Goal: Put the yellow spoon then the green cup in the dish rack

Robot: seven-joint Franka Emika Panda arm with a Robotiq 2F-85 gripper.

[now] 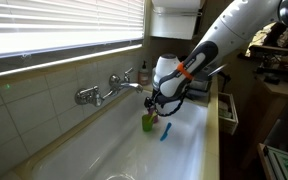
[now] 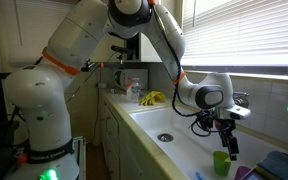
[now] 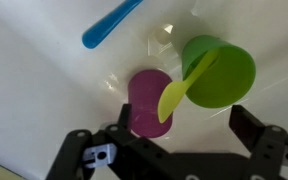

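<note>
My gripper is to reach the yellow spoon (image 3: 176,97) and grab the spoon's bowl end above the cup's rim. The spoon's handle stays free to go into the dish rack.
The green cup (image 3: 222,66) stands in the white sink (image 1: 104,150). The yellow spoon (image 3: 176,97) leans in it, its bowl end sticking out over the rim toward the pink cup (image 3: 145,98). My gripper (image 3: 190,125) is open and empty just above them, one finger by the pink cup and the other on the far side of the green cup. In both exterior views the gripper (image 1: 156,103) (image 2: 227,137) hangs right over the green cup (image 1: 148,122) (image 2: 221,162). A dark, low shape that looks like the dish rack (image 2: 283,165) lies at the frame edge.
A bright blue utensil (image 3: 112,22) (image 1: 166,132) lies on the sink floor beside the cups. The faucet (image 1: 109,92) juts from the tiled wall over the basin. The drain (image 2: 165,137) is toward the robot's base. A window with blinds runs behind the sink.
</note>
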